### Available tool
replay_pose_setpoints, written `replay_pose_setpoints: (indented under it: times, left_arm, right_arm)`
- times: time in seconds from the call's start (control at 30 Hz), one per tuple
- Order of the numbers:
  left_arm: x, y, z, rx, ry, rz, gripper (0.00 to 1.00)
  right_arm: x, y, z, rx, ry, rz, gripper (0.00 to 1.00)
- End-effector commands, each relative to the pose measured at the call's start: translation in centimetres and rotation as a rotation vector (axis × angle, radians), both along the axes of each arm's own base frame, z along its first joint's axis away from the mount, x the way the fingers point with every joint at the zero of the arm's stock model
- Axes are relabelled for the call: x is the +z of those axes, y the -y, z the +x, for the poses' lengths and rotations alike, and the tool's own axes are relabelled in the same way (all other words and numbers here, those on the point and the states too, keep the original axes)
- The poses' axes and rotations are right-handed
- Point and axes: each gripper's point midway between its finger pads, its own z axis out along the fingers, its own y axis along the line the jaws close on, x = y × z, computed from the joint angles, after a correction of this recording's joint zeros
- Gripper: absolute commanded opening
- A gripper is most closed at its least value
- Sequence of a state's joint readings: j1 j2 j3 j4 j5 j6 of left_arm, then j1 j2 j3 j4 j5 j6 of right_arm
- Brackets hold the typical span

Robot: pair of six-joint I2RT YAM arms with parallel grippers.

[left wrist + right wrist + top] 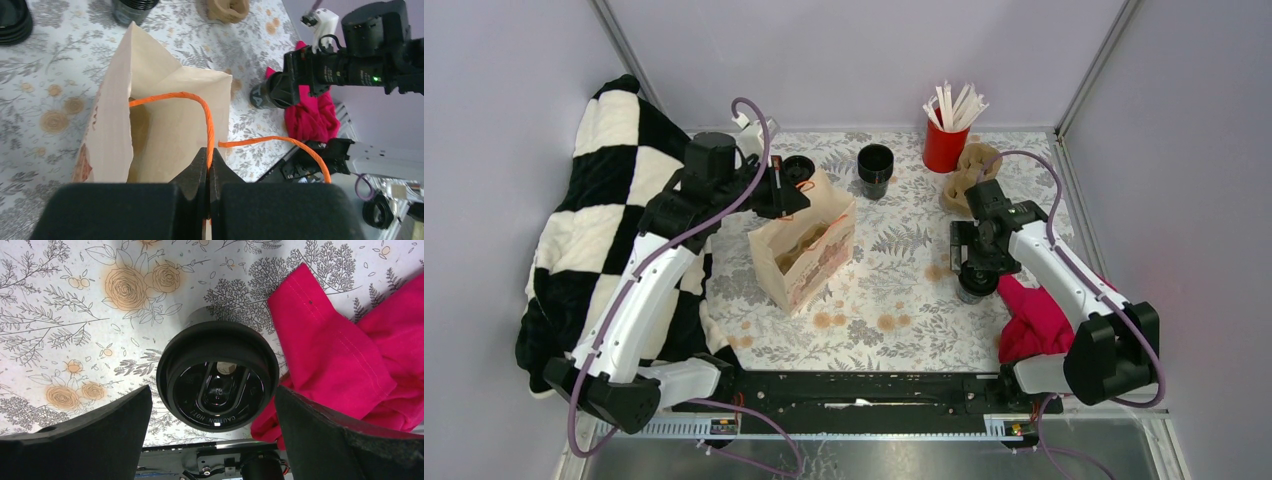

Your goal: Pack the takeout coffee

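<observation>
My right gripper is ready to close on the lid now, as both fingers reach beside the widest part of the lid (978,280).
The takeout coffee (217,375), a small black cup with a round black lid, stands on the floral tablecloth beside a pink cloth (340,355). My right gripper (212,400) hangs over it, open, one finger on each side of the lid and neither touching it. From above, the coffee (972,287) is mostly in view at the front edge of the right gripper (972,265). A brown paper bag (804,255) stands open left of centre. My left gripper (208,165) is shut on the bag's orange handle (207,120) and holds it up over the bag's mouth (165,115).
A red cup of white sticks (944,145) and a brown pulp carrier (969,170) stand at the back right. A stack of black cups (875,168) and black lids (798,168) sit behind the bag. A checkered blanket (594,230) drapes the left edge.
</observation>
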State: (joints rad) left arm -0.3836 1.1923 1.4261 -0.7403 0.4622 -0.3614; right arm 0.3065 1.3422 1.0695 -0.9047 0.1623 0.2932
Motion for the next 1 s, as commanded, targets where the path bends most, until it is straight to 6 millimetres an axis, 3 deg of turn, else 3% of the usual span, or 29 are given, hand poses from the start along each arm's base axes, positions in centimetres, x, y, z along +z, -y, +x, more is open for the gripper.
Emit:
replay_pose_setpoints:
  times: [0.0, 0.33, 0.6, 0.83, 0.97]
  left_arm:
    - [2.7, -2.1, 0.9, 0.11, 0.123, 0.028, 0.0]
    - [2.9, -2.8, 0.7, 0.137, 0.135, 0.031, 0.0]
    - [2.7, -2.8, 0.6, 0.135, 0.133, 0.034, 0.0]
    - [3.1, -2.3, 0.3, 0.106, 0.134, 0.016, 0.0]
    - [3.7, -0.9, -0.4, 0.013, 0.148, -0.034, 0.0]
  right_arm:
    - [-0.3, -0.3, 0.9, 0.01, 0.022, 0.015, 0.98]
    - [-0.3, 0.4, 1.2, 0.005, 0.046, -0.02, 0.82]
    - [-0.9, 0.5, 0.9, 0.006, 0.036, -0.026, 0.85]
    - [-1.1, -0.1, 0.8, 0.021, 0.028, 0.005, 0.74]
    - [-0.5, -0.3, 0.9, 0.031, 0.045, 0.019, 0.62]
